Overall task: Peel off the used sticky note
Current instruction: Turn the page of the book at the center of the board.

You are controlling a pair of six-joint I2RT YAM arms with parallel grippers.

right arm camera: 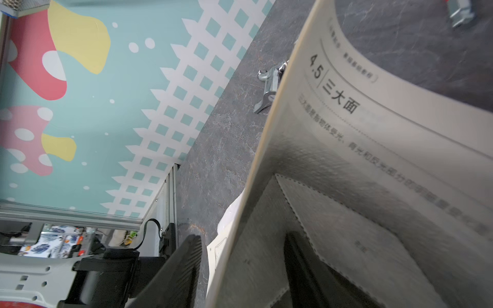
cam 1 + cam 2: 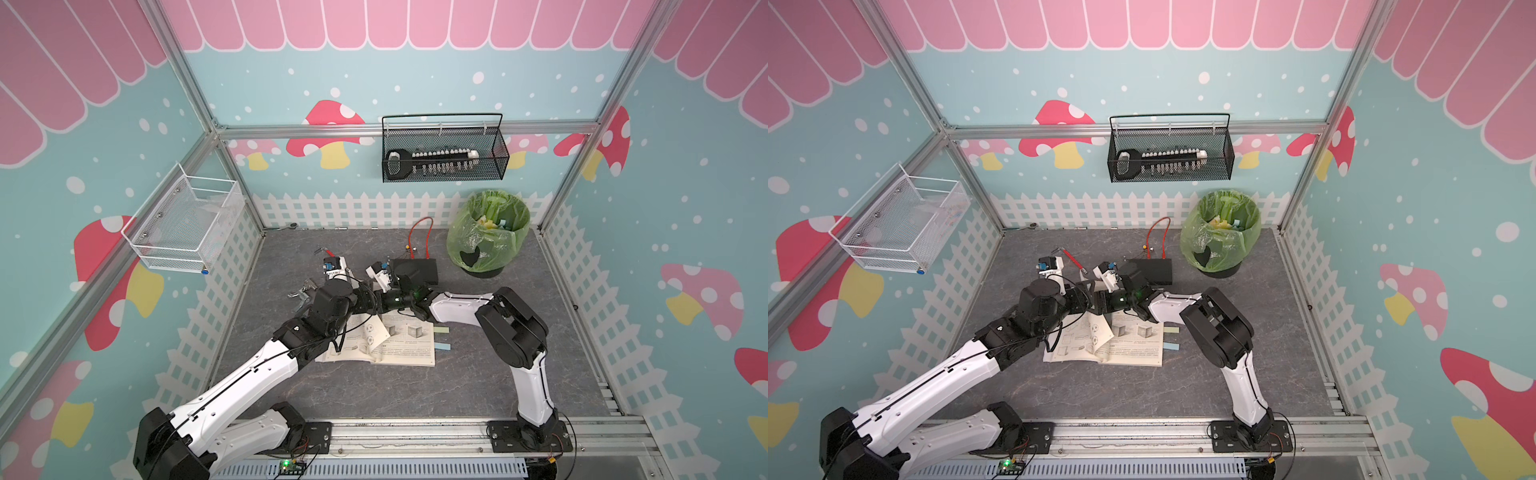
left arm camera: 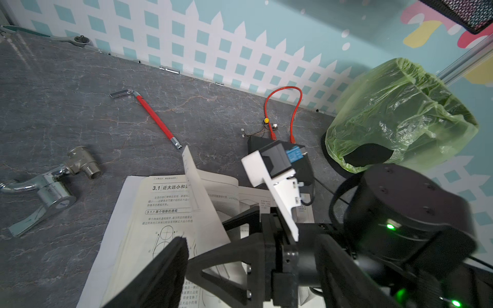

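Note:
My left gripper needs to close and press the raised page down flat next. That should finish turning this page onto the left side of the book.
An open book lies mid-table. A green sticky note and a blue one stick out past its right edge, with both grippers away from them. One page curls up near the spine. Both grippers meet over the book's far edge. My left gripper is open wide, its jaws on either side of the right gripper's fingers. My right gripper is open, and the raised page's edge passes loosely between its fingers.
A bin lined with a green bag stands at the back right. A black box with a red cable sits behind the book. A metal faucet and a red-handled wrench lie to the left. Wire baskets hang on the walls.

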